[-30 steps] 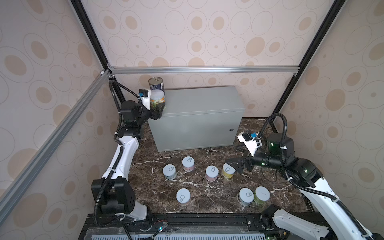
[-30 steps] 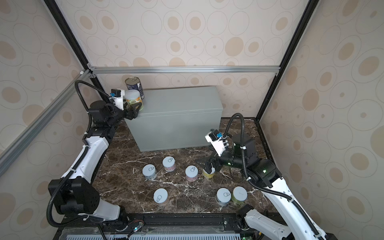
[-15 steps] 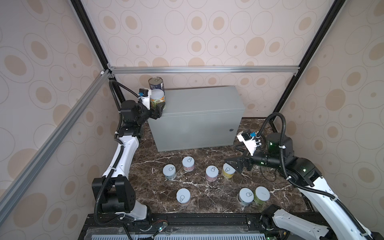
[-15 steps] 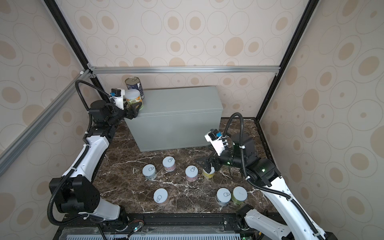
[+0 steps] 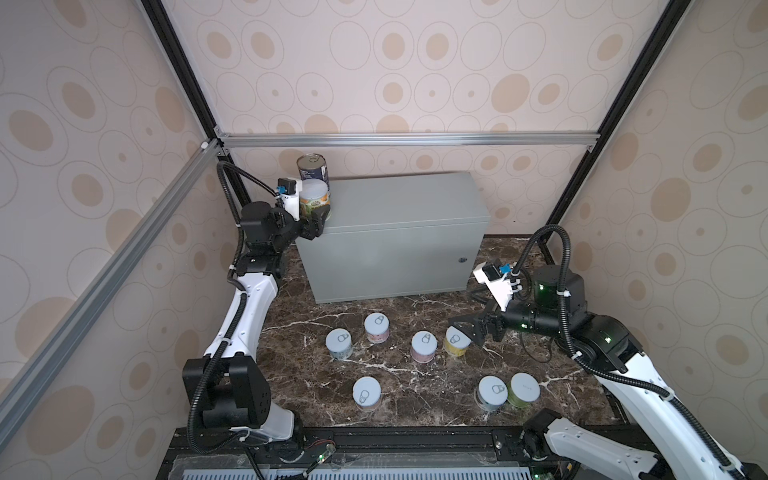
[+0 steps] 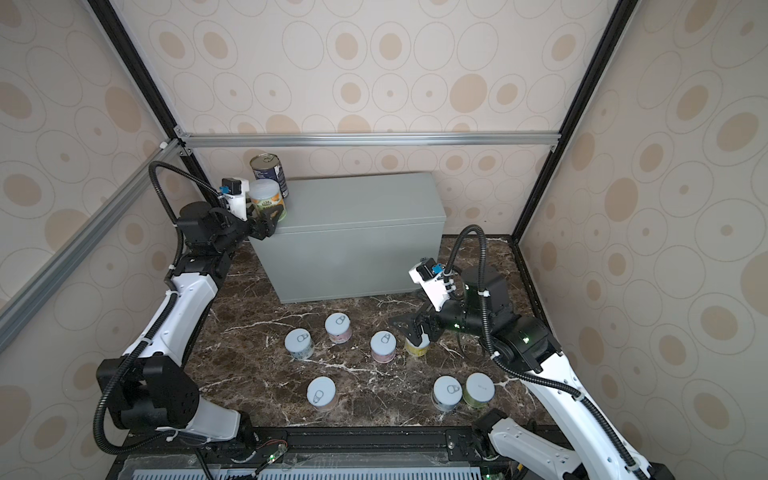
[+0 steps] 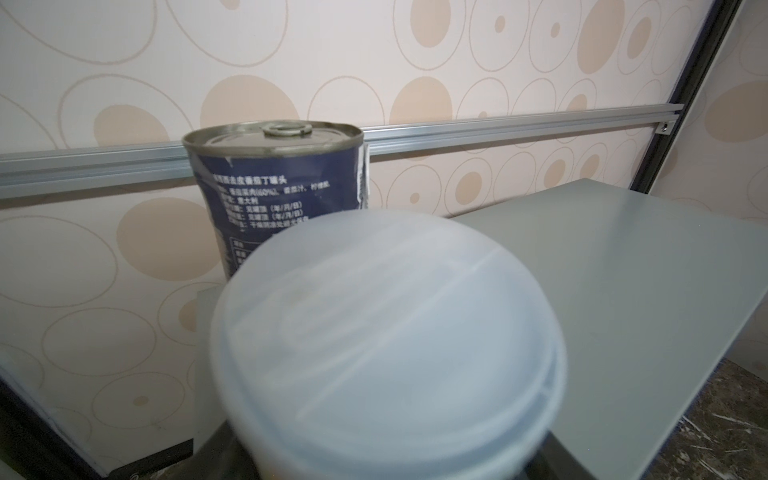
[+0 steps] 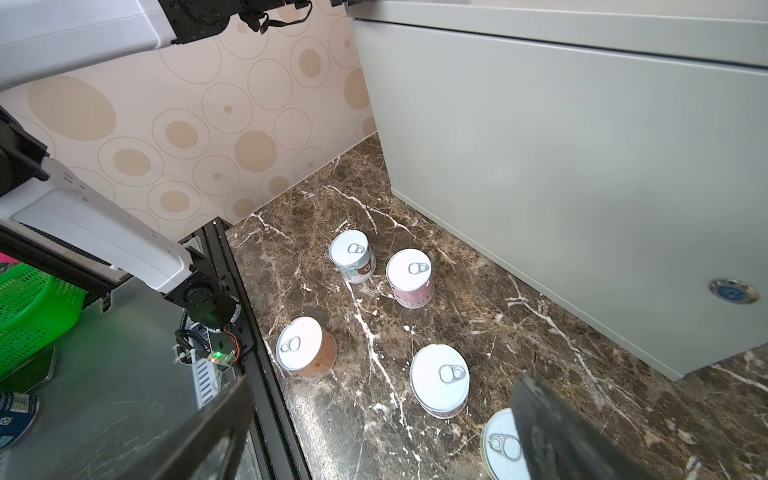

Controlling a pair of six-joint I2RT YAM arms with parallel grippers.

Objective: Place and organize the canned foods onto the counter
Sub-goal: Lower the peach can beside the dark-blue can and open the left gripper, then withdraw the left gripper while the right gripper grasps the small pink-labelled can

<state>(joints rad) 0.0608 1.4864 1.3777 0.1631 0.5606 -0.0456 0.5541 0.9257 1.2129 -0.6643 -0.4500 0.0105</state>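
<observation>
The orange-labelled can point(image 5: 314, 199) has its bottom edge on the counter, behind the counter's front edge, so it would stay upright. I will open my left gripper.
The grey counter point(image 5: 407, 199) point(image 6: 365, 199) stands at the back with a tall dark-blue can point(image 5: 313, 168) point(image 7: 278, 187) on its far left corner. My left gripper point(image 5: 318, 218) point(image 6: 270, 218) is shut on a yellow-green-labelled can point(image 5: 314, 199) point(image 7: 386, 340) with a pale lid, held upright at the counter's front left corner, just in front of the blue can. My right gripper point(image 5: 467, 330) point(image 8: 374, 440) hangs open low over the marble, one finger point(image 8: 552, 428) partly covering a yellow can point(image 5: 456, 343) point(image 8: 500, 444). Several more cans stand on the marble, among them a pink one point(image 5: 424, 347) point(image 8: 439, 380).
Patterned walls and black frame posts close in the cell, with an aluminium rail point(image 5: 407, 139) behind the counter. A black base rail point(image 5: 374, 436) edges the marble at the front. The counter's lock point(image 8: 733, 290) faces the cans. A green basket point(image 8: 33, 311) sits outside.
</observation>
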